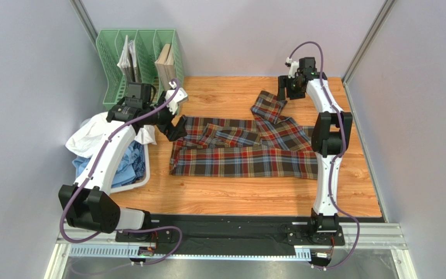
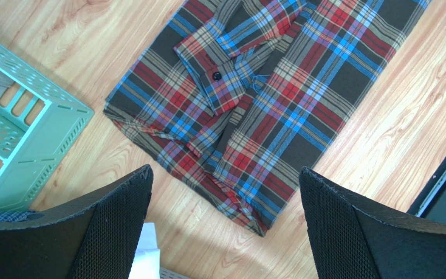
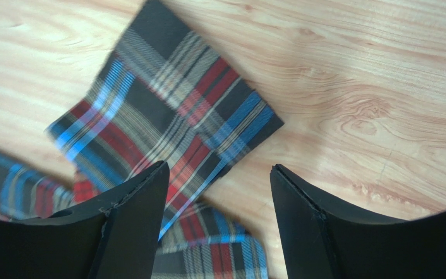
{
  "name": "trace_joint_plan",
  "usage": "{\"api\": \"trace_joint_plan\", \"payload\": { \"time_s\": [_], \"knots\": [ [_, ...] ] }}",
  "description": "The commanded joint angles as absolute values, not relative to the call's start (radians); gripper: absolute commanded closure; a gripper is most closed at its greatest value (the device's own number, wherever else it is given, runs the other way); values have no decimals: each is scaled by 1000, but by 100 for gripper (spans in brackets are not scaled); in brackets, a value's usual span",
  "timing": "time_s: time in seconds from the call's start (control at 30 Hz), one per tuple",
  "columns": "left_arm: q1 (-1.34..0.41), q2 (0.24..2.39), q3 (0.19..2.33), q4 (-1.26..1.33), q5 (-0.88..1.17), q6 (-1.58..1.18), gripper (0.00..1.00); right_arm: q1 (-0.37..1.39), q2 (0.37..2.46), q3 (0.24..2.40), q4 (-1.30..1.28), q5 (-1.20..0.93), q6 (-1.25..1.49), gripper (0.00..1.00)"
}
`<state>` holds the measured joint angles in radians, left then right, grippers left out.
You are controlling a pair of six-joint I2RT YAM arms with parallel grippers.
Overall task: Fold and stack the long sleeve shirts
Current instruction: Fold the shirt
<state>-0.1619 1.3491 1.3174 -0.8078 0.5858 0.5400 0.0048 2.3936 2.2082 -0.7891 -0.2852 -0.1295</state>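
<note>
I need to grab the tartan shirt's outstretched sleeve by its cuff end [image 1: 275, 100] [image 3: 222, 87] next with my right gripper. Then I can fold the sleeve across the shirt's body.
The tartan shirt [image 1: 245, 146] lies spread on the wooden table, one sleeve [image 1: 268, 106] angled up toward the back right, the other sleeve folded over its body [image 2: 216, 75]. My left gripper [image 1: 176, 129] is open and empty, just above the shirt's left edge [image 2: 231, 197]. My right gripper [image 1: 282, 93] is open and empty, above the end of the raised sleeve [image 3: 167, 110]. A white shirt [image 1: 94, 132] and a light blue shirt [image 1: 120, 165] lie heaped in a basket at the left.
A white basket [image 1: 144, 177] holds the plain shirts at the table's left edge. A green file rack [image 1: 141, 55] with books stands at the back left; it also shows in the left wrist view [image 2: 22, 139]. Grey walls close in on three sides.
</note>
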Motion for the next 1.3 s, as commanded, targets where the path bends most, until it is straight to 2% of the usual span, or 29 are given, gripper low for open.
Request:
{"api": "trace_joint_plan", "payload": {
  "time_s": [0.0, 0.37, 0.57, 0.67, 0.7, 0.73, 0.93, 1.07, 1.27],
  "knots": [
    [-156, 1348, 1328, -805, 614, 534, 1, -5, 2421, 2256, -670, -172, -48, 30],
    [-156, 1351, 1339, -811, 569, 538, 1, 31, 2542, 2322, -670, -216, 54, 30],
    [-156, 1358, 1338, -805, 558, 532, 1, 35, 2559, 2347, -678, -222, 32, 35],
    [-155, 1364, 1351, -805, 549, 528, 1, 37, 2556, 2342, -680, -241, 25, 63],
    [-156, 1365, 1354, -805, 549, 528, 1, 37, 2551, 2341, -683, -250, 18, 89],
    [-156, 1365, 1356, -805, 545, 528, 1, 35, 2534, 2341, -698, -258, 11, 100],
    [-155, 1353, 1356, -796, 540, 514, 1, 18, 2292, 2192, -677, -411, -58, 100],
    [-156, 1328, 1330, -769, 548, 480, 1, 23, 1990, 2018, -612, -465, -86, 100],
    [-155, 1298, 1290, -732, 551, 419, 1, 83, 1777, 1841, -678, -431, -98, 100]
  ]
}}
